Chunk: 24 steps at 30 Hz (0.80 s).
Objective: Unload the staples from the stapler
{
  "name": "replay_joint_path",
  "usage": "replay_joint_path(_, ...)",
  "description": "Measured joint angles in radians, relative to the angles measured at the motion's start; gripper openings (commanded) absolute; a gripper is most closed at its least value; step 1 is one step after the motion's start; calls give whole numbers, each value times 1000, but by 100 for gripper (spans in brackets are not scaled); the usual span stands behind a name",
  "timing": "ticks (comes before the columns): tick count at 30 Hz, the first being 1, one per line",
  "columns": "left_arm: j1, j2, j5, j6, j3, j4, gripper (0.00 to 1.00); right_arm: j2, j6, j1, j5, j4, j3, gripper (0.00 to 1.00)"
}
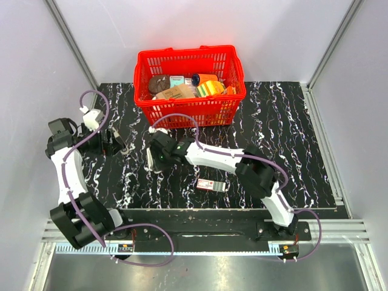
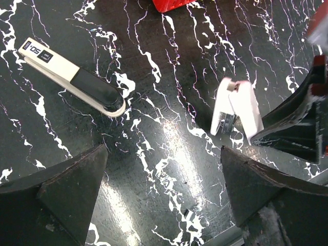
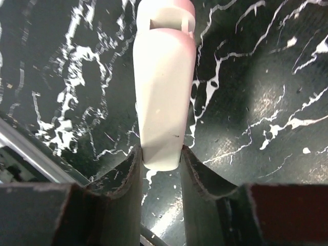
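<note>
The robot's right gripper should keep holding the white oblong piece, as it hangs tilted above the table and would fall if the gripper opened now. The gripper should first move about 7 cm back toward its base and about 4 cm to the left, then let go of the piece.
The stapler (image 2: 72,77), slim and off-white with a dark section and a "50" label, lies flat on the black marbled table in the left wrist view, upper left. My left gripper (image 2: 164,148) is open and empty, hovering short of it; in the top view it (image 1: 115,143) is at the left. My right gripper (image 3: 161,154) is shut on the end of a shorter white oblong piece (image 3: 164,87). That piece (image 2: 238,105) shows a small metal part underneath, with the right gripper's fingers (image 2: 292,123) beside it. A small strip of loose staples shows on the table, at the bottom of the left wrist view.
A red basket (image 1: 151,103) full of items stands at the back centre; its corner shows in the left wrist view (image 2: 171,4). A small red-and-white box (image 1: 211,185) lies on the table in front of the right arm. White walls enclose the table.
</note>
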<state>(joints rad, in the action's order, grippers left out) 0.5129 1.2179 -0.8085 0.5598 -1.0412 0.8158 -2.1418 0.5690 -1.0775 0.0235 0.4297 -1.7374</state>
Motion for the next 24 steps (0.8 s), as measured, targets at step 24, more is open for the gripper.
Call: replay_joint_path(24,54,-58,49,-200,120,-205,98,-344,-50,-121,-96,512,-580,39)
